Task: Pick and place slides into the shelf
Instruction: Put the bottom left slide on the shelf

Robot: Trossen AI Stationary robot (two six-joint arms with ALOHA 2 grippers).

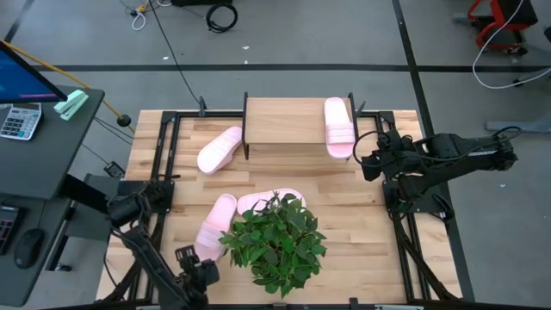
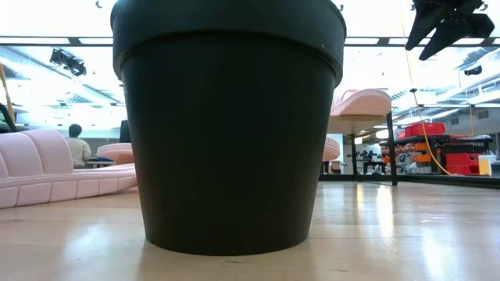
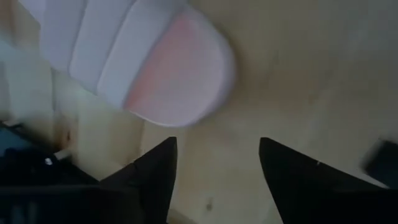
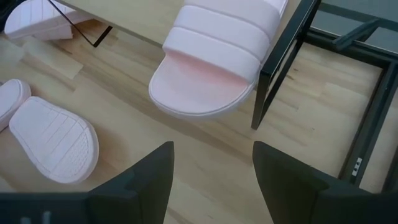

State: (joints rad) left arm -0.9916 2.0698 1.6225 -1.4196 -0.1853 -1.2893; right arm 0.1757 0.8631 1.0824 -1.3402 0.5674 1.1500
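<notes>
The pink slide should go into the shelf beside the other slide, so my left gripper will next pick up the pink slide by its toe end.
One pale pink slide lies on the right end of the shelf's plank, its end overhanging the near edge. A second slide lies on the table left of the shelf. Two more lie beside the plant; one is sole up. My right gripper hangs open near the shelf's right near leg, short of the overhanging slide. My left gripper is open, just short of the near end of a slide.
A potted plant in a black pot stands at the table's near middle and blocks most of the low view. Black metal frames run along both table sides. A desk with a calculator stands left.
</notes>
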